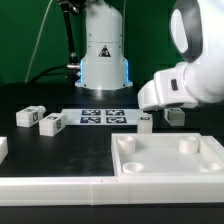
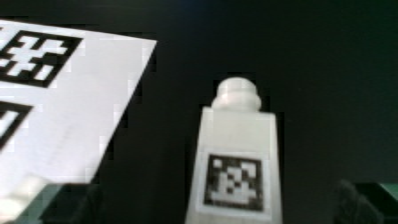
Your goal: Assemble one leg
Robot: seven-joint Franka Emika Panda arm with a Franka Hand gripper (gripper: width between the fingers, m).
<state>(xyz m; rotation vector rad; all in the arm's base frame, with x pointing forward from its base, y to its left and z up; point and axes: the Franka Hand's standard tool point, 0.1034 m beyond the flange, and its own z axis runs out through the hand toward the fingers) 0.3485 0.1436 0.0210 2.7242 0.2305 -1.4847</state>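
Observation:
I will grab the leg by its tagged block body [image 2: 235, 183] next. The leg's round peg then stays free to go into the tray's corner socket.
A leg [image 2: 235, 150], a small white block with a round peg end and a black-and-white tag on its upper face, lies on the black table. It lies between my gripper's [image 2: 217, 205] two dark fingertips [image 2: 54, 205], which stand wide apart on either side and do not touch it. In the exterior view my gripper [image 1: 150, 108] hangs just above this leg [image 1: 145, 123], beside the marker board. Another leg [image 1: 176, 115] lies in front of the gripper. Two more legs [image 1: 27, 116] [image 1: 50, 123] lie at the exterior view's left.
The marker board [image 1: 102, 116] lies mid-table and shows in the wrist view [image 2: 54, 90] next to the leg. The big white tray-like part [image 1: 170, 168] with round corner sockets lies at the front right. A white rail [image 1: 60, 186] runs along the front edge.

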